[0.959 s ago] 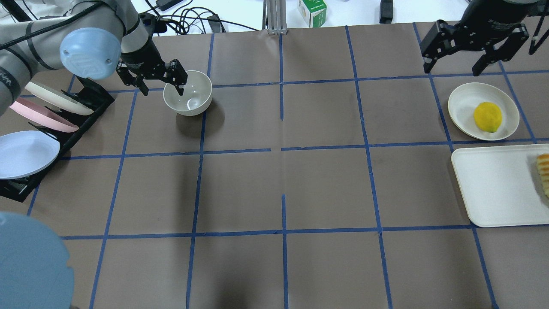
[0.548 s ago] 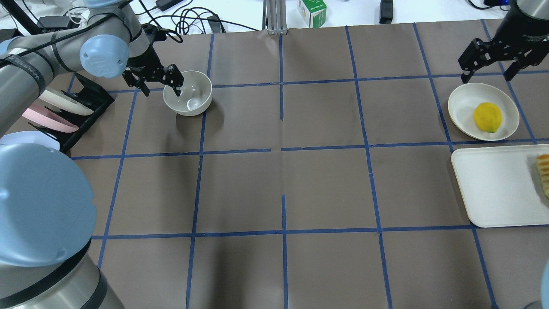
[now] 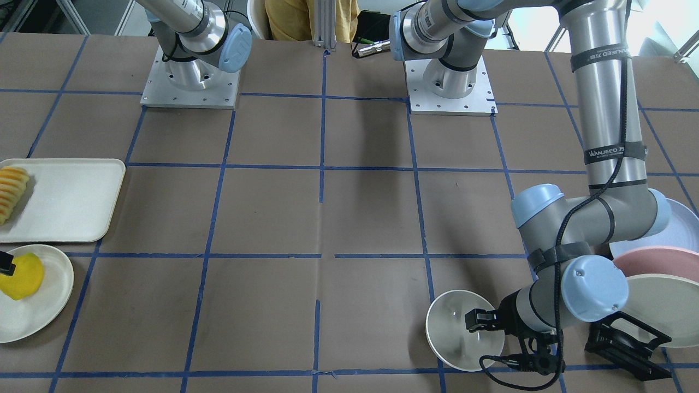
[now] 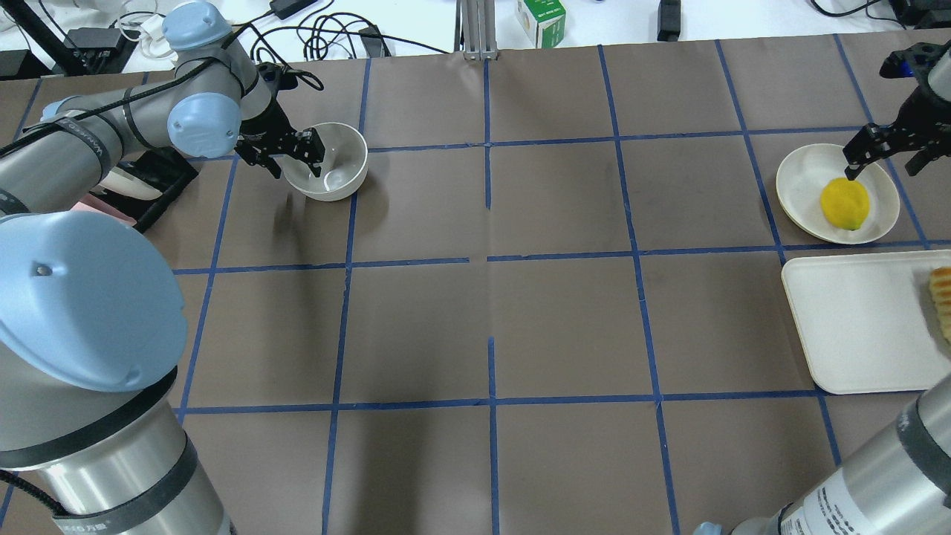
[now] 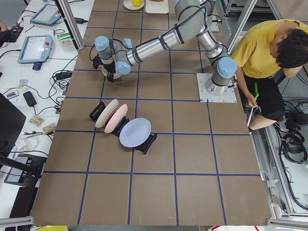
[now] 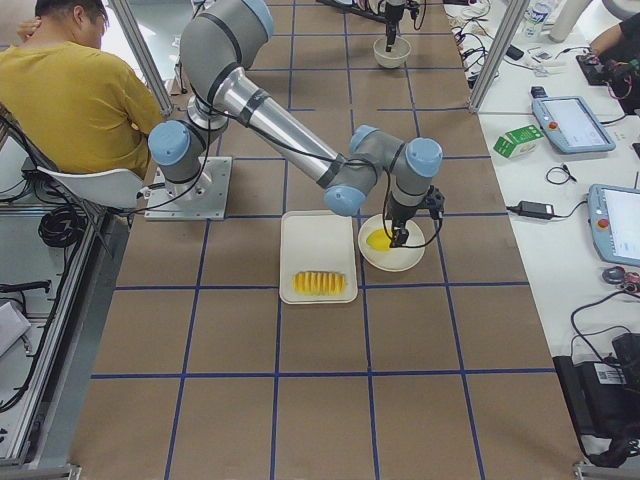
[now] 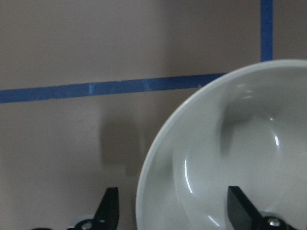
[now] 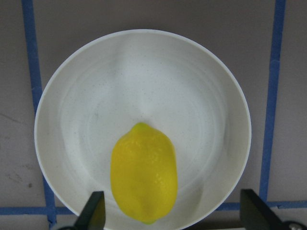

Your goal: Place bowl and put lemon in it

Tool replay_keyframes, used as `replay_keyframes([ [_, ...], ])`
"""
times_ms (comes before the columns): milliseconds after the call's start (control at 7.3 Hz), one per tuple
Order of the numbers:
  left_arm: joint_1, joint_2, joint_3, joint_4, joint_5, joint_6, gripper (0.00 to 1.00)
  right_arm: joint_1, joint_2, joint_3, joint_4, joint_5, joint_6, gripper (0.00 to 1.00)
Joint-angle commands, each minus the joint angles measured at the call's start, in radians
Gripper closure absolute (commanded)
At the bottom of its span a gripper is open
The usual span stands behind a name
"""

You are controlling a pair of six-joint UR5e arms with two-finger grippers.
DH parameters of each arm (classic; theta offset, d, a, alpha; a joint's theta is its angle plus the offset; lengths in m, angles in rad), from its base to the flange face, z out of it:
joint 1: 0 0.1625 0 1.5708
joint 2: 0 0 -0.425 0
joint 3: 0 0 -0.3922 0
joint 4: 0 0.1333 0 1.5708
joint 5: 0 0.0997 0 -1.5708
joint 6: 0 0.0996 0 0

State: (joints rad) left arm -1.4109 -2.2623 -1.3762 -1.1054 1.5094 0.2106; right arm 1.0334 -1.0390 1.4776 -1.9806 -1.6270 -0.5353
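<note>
The lemon narrows to a nub at each end, so my right gripper needs to grab it by its facing long sides next.
The off-white bowl stands on the table at the far left, at the near right in the front view. My left gripper is open and straddles the bowl's left rim, one finger inside and one outside; the left wrist view shows the rim between the fingertips. The yellow lemon lies on a flat cream plate at the far right. My right gripper is open, low over the plate. In the right wrist view the lemon lies between the fingertips, nearer the left one.
A black rack with pastel plates stands left of the bowl. A white tray with sliced ridged food lies in front of the lemon's plate. A green box and cables lie beyond the table's far edge.
My left gripper has dropped lower over the bowl's rim. My right gripper has moved right and down to just over the plate with the lemon. Bowl and lemon have not moved.
</note>
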Motion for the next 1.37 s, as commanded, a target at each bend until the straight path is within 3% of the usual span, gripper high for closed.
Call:
replay_keyframes([
  [0, 0.017, 0.006, 0.005, -0.005, -0.009, -0.013, 0.62, 0.004, 0.022, -0.002, 0.011, 0.012, 0.122, 0.00],
  [411, 0.015, 0.016, -0.004, -0.025, -0.037, -0.020, 1.00, 0.007, 0.089, -0.003, 0.013, 0.010, 0.143, 0.00],
  [548, 0.017, 0.021, -0.004, -0.049, -0.067, -0.020, 1.00, 0.019, 0.091, -0.002, 0.016, 0.010, 0.141, 0.00],
  [685, 0.015, 0.024, -0.004, -0.053, -0.069, -0.020, 1.00, 0.020, 0.093, -0.002, 0.019, 0.009, 0.141, 0.08],
  [822, 0.017, 0.029, -0.003, -0.053, -0.067, -0.020, 1.00, 0.020, 0.091, -0.003, 0.020, -0.003, 0.141, 0.62],
  [959, -0.009, 0.047, 0.006, -0.097, -0.075, -0.045, 1.00, 0.020, 0.088, -0.013, 0.067, -0.007, 0.141, 0.98],
  [1096, -0.017, 0.084, -0.004, -0.155, -0.219, -0.051, 1.00, 0.020, 0.080, -0.020, 0.101, -0.007, 0.144, 1.00],
  [1233, -0.052, 0.123, -0.038, -0.192, -0.292, -0.060, 1.00, 0.020, 0.073, -0.022, 0.102, -0.037, 0.144, 1.00],
])
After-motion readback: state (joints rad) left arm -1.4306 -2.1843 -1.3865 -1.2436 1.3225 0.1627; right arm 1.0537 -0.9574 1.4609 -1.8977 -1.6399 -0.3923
